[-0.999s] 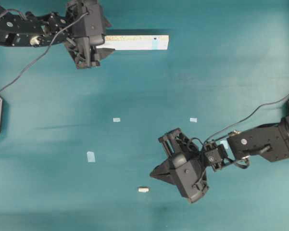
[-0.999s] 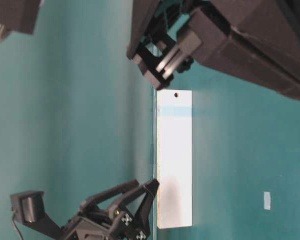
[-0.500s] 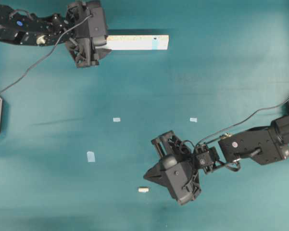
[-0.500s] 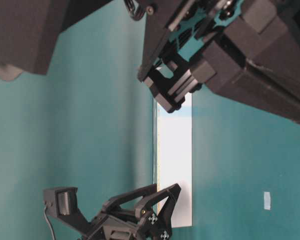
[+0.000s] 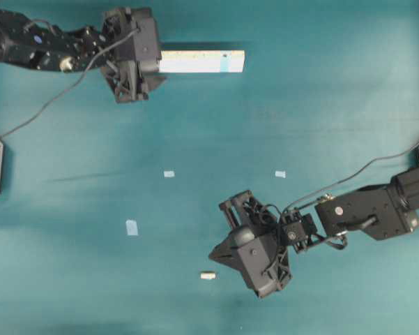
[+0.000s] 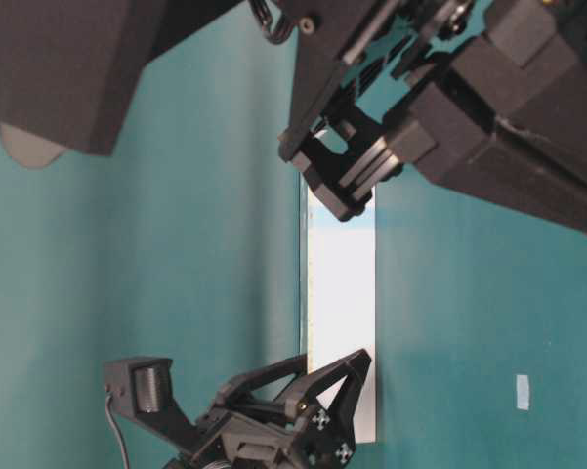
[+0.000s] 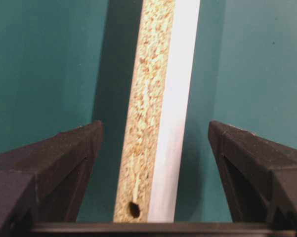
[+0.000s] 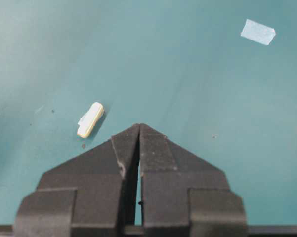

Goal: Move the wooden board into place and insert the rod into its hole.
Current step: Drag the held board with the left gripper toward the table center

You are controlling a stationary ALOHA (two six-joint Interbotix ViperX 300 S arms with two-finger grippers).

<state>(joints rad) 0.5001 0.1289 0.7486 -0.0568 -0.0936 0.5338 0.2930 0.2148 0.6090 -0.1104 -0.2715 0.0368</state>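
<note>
The gripper's fingers are on either side of the board's speckled edge [image 7: 141, 143], so it is now time to close my left gripper. Closing now would catch the board.
The wooden board [image 5: 202, 63] lies at the back of the teal table, with a light-blue mark near its right end. My left gripper [image 5: 157, 64] is open, one finger on each side of the board's left end. In the left wrist view the board [image 7: 158, 98] runs up between the gripper's [image 7: 154, 128] fingers with a gap on both sides. Its speckled edge shows a dark hole [image 7: 134, 209]. The rod [image 5: 208, 276] lies near the front edge. My right gripper [image 5: 212, 255] is shut and empty, just behind and right of the rod [image 8: 90, 119].
Three small light-blue tape squares [image 5: 169, 174] [image 5: 280, 174] [image 5: 131, 227] lie flat on the mat mid-table. Cables trail from both arms. In the table-level view the right arm fills the top and hides the board's [image 6: 342, 293] far end.
My left gripper came down over the board, so its open fingers now straddle the board's end. My right gripper shifted left and forward, closer to the rod, staying shut.
</note>
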